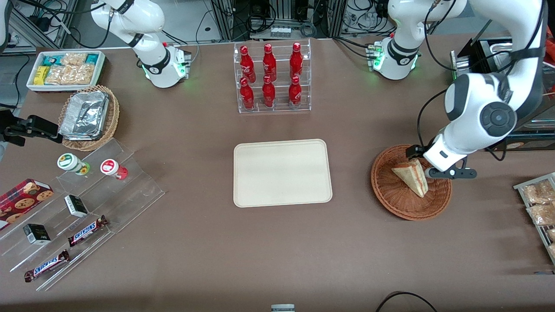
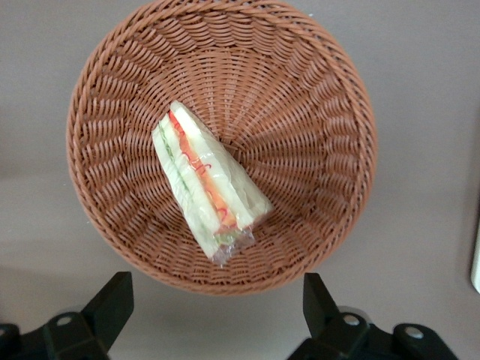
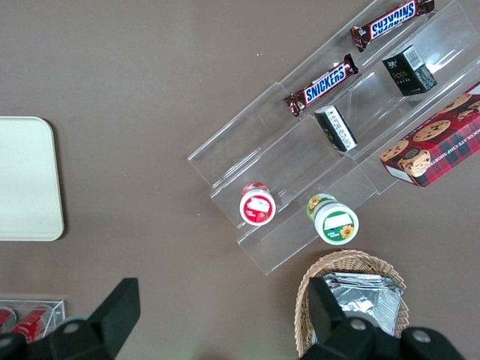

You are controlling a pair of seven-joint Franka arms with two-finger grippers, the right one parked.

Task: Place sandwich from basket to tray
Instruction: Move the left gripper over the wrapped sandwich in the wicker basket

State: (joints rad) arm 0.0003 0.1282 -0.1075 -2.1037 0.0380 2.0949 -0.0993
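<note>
The sandwich needs to go onto the cream tray point(image 1: 282, 173). My gripper will next grab the sandwich near one end point(image 1: 411, 177) to move it there.
The sandwich point(image 1: 412, 176) point(image 2: 206, 180), a pale bread wedge with a red and green filling stripe, lies in the round reddish-brown wicker basket point(image 1: 392, 203) point(image 2: 315, 112) toward the working arm's end of the table. My gripper point(image 1: 435, 168) point(image 2: 217, 304) hangs above the basket's rim, open wide, with nothing between its black fingers point(image 2: 112, 298). It does not touch the sandwich. The cream tray point(image 1: 282, 173) point(image 3: 26, 180) lies flat and bare at the table's middle, beside the basket.
A clear rack of red bottles point(image 1: 272, 78) stands farther from the front camera than the tray. Snack packets on a wire rack point(image 1: 540, 206) lie near the basket. A tan basket with foil containers point(image 1: 89, 117), a white snack box point(image 1: 65, 69) and an acrylic stand point(image 1: 86, 208) sit toward the parked arm's end.
</note>
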